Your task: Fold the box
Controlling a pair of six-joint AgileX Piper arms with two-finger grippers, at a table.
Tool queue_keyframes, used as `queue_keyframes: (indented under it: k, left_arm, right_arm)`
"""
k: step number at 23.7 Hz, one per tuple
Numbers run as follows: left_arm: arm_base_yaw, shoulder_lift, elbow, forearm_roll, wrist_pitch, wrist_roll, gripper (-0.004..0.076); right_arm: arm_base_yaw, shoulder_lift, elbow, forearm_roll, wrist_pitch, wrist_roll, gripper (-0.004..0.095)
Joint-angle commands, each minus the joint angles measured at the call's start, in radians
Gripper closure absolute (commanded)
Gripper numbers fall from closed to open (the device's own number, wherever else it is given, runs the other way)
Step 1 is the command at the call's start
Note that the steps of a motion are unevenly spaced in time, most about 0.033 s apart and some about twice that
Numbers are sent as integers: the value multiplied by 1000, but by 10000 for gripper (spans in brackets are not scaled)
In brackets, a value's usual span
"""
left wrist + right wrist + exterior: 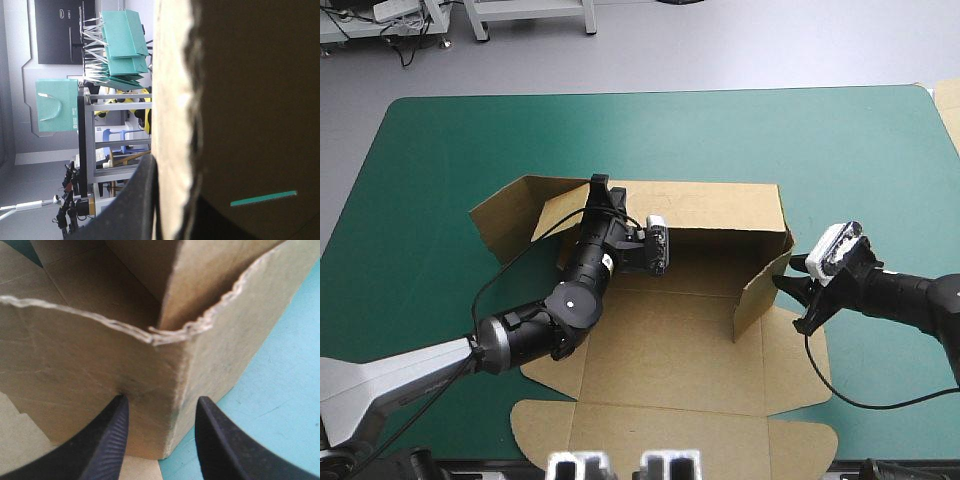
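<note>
My right gripper grabs the upright end flap by its folded corner edge next, to fold the box.
The brown box lies half formed in the middle of the table, its back wall and right side wall raised, its lid and front flaps flat toward the near edge. My left gripper is at the left end of the back wall. In the left wrist view the box wall stands edge-on between the fingers, and that gripper is shut on it. My right gripper is at the box's raised right corner. In the right wrist view it is open, its fingertips either side of the corner of the box.
A loose flap stands raised and angled outward left of the back wall. The edge of a pale board shows at the table's far right corner. Bare cover runs along the far side and to the right.
</note>
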Motion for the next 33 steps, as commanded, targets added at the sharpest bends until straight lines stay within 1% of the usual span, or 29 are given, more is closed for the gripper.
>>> queue_keyframes:
  k: [1, 5, 7, 10, 12, 15, 20, 22, 24, 25, 26, 27, 29, 30, 33]
  left_arm:
    - [-2, -24, -22, -4, 22, -17, 732]
    - [-2, -24, -22, 4, 20, -17, 732]
    - [-2, -24, -22, 4, 20, -17, 732]
    - [-2, -24, -22, 11, 20, -52, 732]
    - [-2, -24, -22, 13, 20, -61, 732]
    - [-2, -24, -38, 13, 18, -61, 732]
    - [-2, -24, -59, 14, -2, -75, 732]
    - [-2, -24, -62, 14, -25, -77, 732]
    - [-2, -24, -62, 14, -34, -80, 732]
    - [-2, -24, -62, 14, -34, -80, 732]
    - [-2, -24, -62, 14, -34, -80, 732]
    - [-2, -24, -63, 14, -38, -80, 732]
    - [-2, -24, -63, 14, -68, -80, 732]
    - [-2, -24, -65, 14, -87, -80, 732]
    - [-2, -24, -67, 14, -132, -80, 732]
  right_arm:
    - [-1, -22, -20, 89, 31, -30, 503]
    - [-1, -22, -20, 177, 47, -91, 503]
    - [-1, -22, -20, 198, 55, -113, 503]
    - [-1, -22, -20, 202, 55, -113, 503]
    - [-1, -10, -20, 254, 60, -102, 503]
    - [-1, 44, -20, 374, 69, -64, 503]
    - [-1, 85, -20, 411, 85, -64, 503]
    - [-1, 87, -20, 464, 90, -58, 503]
    - [-1, 87, -20, 484, 85, -58, 504]
    - [-1, 87, -20, 480, 74, -58, 534]
    - [-1, 87, -20, 478, 68, -55, 587]
    - [-1, 87, -20, 476, 67, -55, 673]
    - [-1, 87, -20, 467, 67, -55, 750]
    - [-1, 87, -20, 462, 67, -55, 764]
    - [-1, 87, -20, 459, 65, -55, 763]
